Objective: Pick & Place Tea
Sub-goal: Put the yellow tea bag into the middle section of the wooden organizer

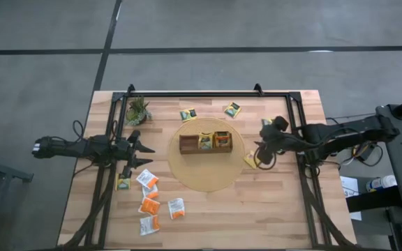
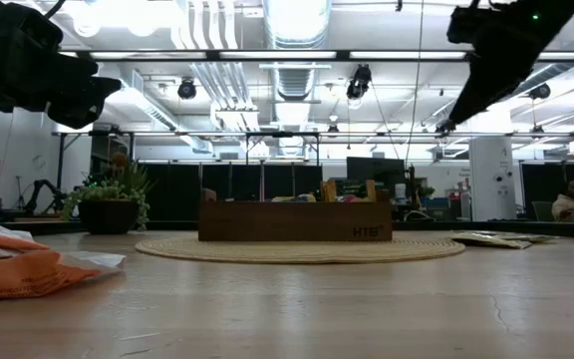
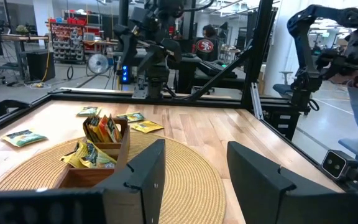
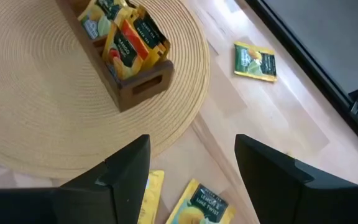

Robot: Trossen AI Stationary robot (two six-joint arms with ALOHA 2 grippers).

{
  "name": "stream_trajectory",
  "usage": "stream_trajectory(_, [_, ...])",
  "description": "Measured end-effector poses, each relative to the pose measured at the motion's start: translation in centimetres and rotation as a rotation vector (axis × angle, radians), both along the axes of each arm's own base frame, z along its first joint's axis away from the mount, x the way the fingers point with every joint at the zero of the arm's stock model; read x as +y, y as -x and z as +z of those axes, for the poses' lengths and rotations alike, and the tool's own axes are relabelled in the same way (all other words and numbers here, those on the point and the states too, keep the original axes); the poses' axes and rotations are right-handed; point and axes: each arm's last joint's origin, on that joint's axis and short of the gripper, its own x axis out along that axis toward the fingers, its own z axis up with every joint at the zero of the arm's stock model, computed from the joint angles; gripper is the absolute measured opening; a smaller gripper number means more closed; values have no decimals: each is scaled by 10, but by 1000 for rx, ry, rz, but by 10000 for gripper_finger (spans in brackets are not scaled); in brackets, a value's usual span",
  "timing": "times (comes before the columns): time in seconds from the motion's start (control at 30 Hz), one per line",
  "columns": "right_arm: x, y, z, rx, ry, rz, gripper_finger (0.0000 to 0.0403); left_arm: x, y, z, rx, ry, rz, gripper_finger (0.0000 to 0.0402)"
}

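Observation:
The robot's right hand will place the tea in the wooden tray, so next it will take the lemon and lime sachet by its middle.
The tea lies scattered: yellow sachets at the far side, one at the mat's right edge, and orange and white ones at the near left. More sachets stand in the brown wooden tray on the round woven mat. My right gripper hovers open, tilted downward, above two yellow sachets at the mat's right edge, right of the tray. My left gripper waits open and level at the table's left, pointing toward the tray.
A small potted plant stands at the far left corner. A black frame runs around the table's edges. Bare wood lies at the near right. A lone yellow sachet lies under the left arm.

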Motion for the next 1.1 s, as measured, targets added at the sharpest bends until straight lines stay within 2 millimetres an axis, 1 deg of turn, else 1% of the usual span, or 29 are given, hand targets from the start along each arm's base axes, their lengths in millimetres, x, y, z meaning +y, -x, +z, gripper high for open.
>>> stream_trajectory(0.1, [0,3,-3,4,-9,6,233,0,0,0,0,0,0,167])
stream_trajectory(0.2, [1,2,-9,29,-44,29,233,0,0,0,0,0,0,167])
stream_trajectory(0.37, [4,-6,-22,81,-119,25,233,0,0,0,1,0,0,167])
stream_trajectory(0.5, [7,-14,-30,129,-188,58,233,0,0,0,1,0,0,167])
stream_trajectory(0.67, [8,-22,-41,186,-204,60,233,0,0,0,1,0,0,167])
stream_trajectory(0.87, [6,-29,-54,202,-273,-85,233,0,0,0,0,0,0,167])
stream_trajectory(1.1, [1,-36,-67,232,-305,-197,233,0,0,0,1,0,0,167])
